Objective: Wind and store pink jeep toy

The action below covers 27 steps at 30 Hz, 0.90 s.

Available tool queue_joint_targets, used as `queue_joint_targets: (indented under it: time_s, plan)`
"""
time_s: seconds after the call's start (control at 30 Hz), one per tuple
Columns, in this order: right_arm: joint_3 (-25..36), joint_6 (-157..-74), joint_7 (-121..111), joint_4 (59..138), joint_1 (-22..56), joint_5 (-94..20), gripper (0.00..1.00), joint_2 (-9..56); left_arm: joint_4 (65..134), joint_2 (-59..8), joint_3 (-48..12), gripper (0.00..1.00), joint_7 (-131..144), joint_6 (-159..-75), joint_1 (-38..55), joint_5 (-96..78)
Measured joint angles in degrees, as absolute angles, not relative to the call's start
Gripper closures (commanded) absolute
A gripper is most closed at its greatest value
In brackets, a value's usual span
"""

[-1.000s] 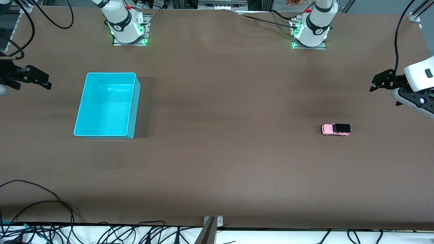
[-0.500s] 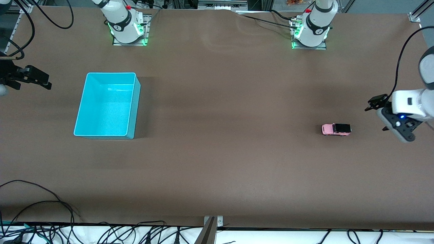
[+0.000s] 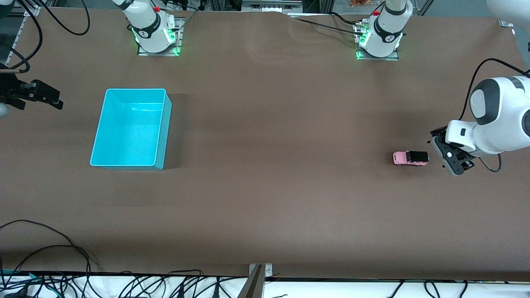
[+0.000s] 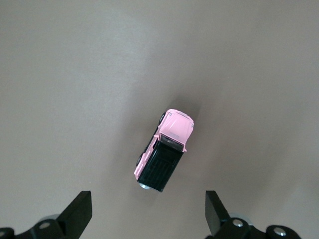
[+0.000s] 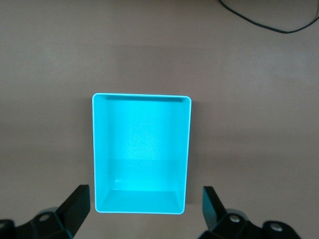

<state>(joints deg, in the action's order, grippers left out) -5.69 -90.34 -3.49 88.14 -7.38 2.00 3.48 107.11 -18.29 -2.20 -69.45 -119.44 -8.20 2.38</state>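
Note:
Next, my left gripper takes hold of the jeep by its black-roofed rear body (image 3: 418, 157) (image 4: 160, 166) to wind the pink jeep toy.
The pink jeep toy (image 3: 410, 157) stands on the brown table toward the left arm's end, pale pink body with a black roof. It also shows in the left wrist view (image 4: 164, 154). My left gripper (image 3: 449, 156) hangs just beside the jeep, on its black-roof end, pointing down. In its wrist view the left gripper (image 4: 147, 214) is open and empty, with the jeep just ahead of the fingertips (image 4: 79, 211). My right gripper (image 3: 45, 96) waits open and empty beside the turquoise bin (image 3: 165, 136). In its wrist view the right gripper (image 5: 144, 211) frames the empty bin (image 5: 142, 96).
The two arm bases (image 3: 155, 33) (image 3: 379, 37) stand along the table edge farthest from the front camera. Loose cables (image 3: 62, 248) lie at the edge nearest to it. A black cable (image 5: 269, 22) lies on the table past the bin.
My left arm has swung in and down from the table's end, stopping next to the jeep. The jeep, the bin and my right arm have not moved.

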Motion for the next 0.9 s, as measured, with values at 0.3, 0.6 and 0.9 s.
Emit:
queue_joint_targets:
  time_s: [0.3,0.6,0.9]
  plan:
    - [-5.7,-90.3,-3.5,88.1,-7.4,2.0,0.00,3.5,113.9,-18.2,-2.2,0.00,-76.3,-131.6,-9.3,3.9]
    - [-5.7,-90.3,-3.5,88.1,-7.4,2.0,0.00,3.5,121.5,-18.5,-2.1,0.00,-80.8,-141.6,-10.7,4.0]
    - [-5.7,-90.3,-3.5,88.1,-7.4,2.0,0.00,3.5,124.3,-19.7,-2.2,0.00,-84.6,-146.8,-10.7,4.0]
